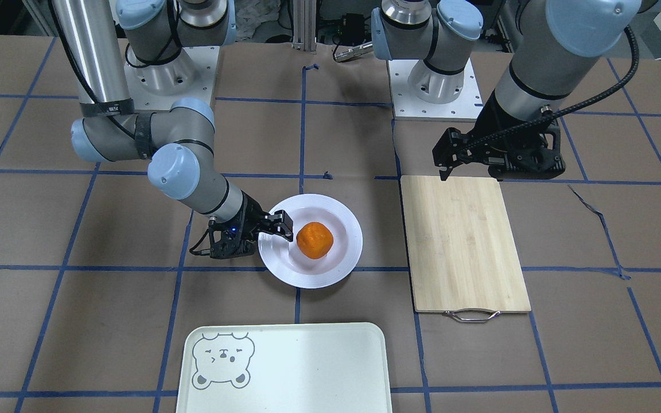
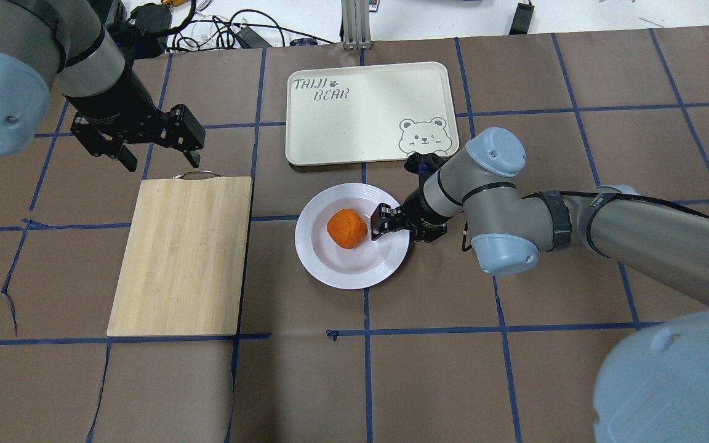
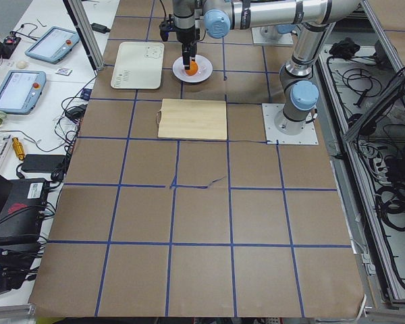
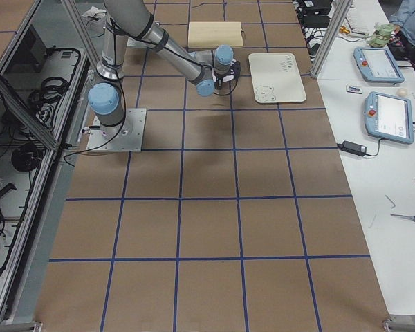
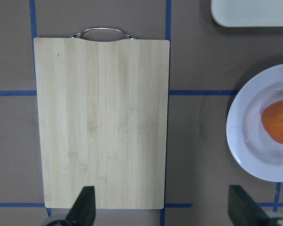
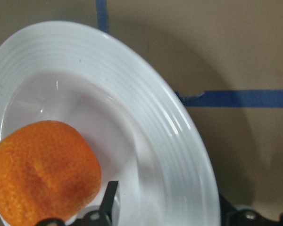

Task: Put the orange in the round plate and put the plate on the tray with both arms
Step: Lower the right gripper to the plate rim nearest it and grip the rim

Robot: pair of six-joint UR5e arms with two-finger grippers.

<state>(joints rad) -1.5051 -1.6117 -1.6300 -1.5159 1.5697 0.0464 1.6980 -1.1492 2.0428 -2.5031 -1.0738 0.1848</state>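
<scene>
The robot's right hand next needs to grab the round plate by its rim [image 6: 179, 155], so that the orange can be carried onto the tray.
The orange [image 1: 314, 240] [image 2: 347, 228] lies in the sunken centre of the white round plate [image 1: 342, 252] [image 2: 342, 271], which rests on the table. My right gripper [image 1: 287, 228] [image 2: 379, 223] is low over the plate's rim, right beside the orange, with the rim between its fingers. In the right wrist view one of its fingers [image 6: 109, 195] sits just by the orange [image 6: 42, 169] above the plate [image 6: 146, 94]. My left gripper [image 1: 471, 172] [image 2: 160, 161] hangs open over the table near the end of the bamboo cutting board. The tray [image 1: 307, 367] [image 2: 354, 123] lies empty nearby.
The bamboo cutting board [image 1: 462, 241] [image 2: 182, 252] [image 5: 101, 122] with a metal handle lies bare beside the plate. Brown table covering with blue tape lines surrounds everything. Both arm bases stand on white mounts [image 1: 434, 109] at the robot's edge.
</scene>
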